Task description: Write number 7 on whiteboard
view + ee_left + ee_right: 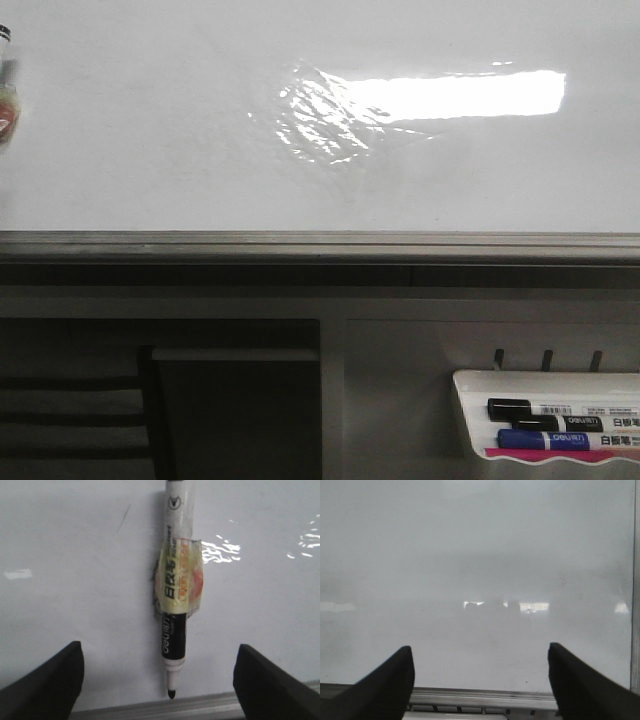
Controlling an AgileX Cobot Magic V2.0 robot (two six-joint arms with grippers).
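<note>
The fingers are still short of the marker's black lower section (173, 636), so it is too early to close. My left gripper should first move about 5 cm toward the whiteboard and about 1 cm down.
The whiteboard (150, 130) fills the upper front view, glossy, with a bright reflection (460, 95). No number 7 shows on it in any view. The only mark is a faint short slanted stroke (123, 519). An uncapped black marker (173, 635) with a yellow taped band lies upright against the whiteboard (75, 580), tip down just above the grey rail (200, 705). It shows at the front view's far left edge as the marker (6, 95). My left gripper (159, 680) is open, fingers wide on both sides and apart from the marker. My right gripper (479, 647) is open and faces bare whiteboard (480, 555).
A grey metal rail (320, 243) runs along the board's lower edge. Below it at the right hangs a white tray (470, 385) holding two black markers (545, 408) and a blue marker (545, 439). A dark frame and a chair back show at the lower left.
</note>
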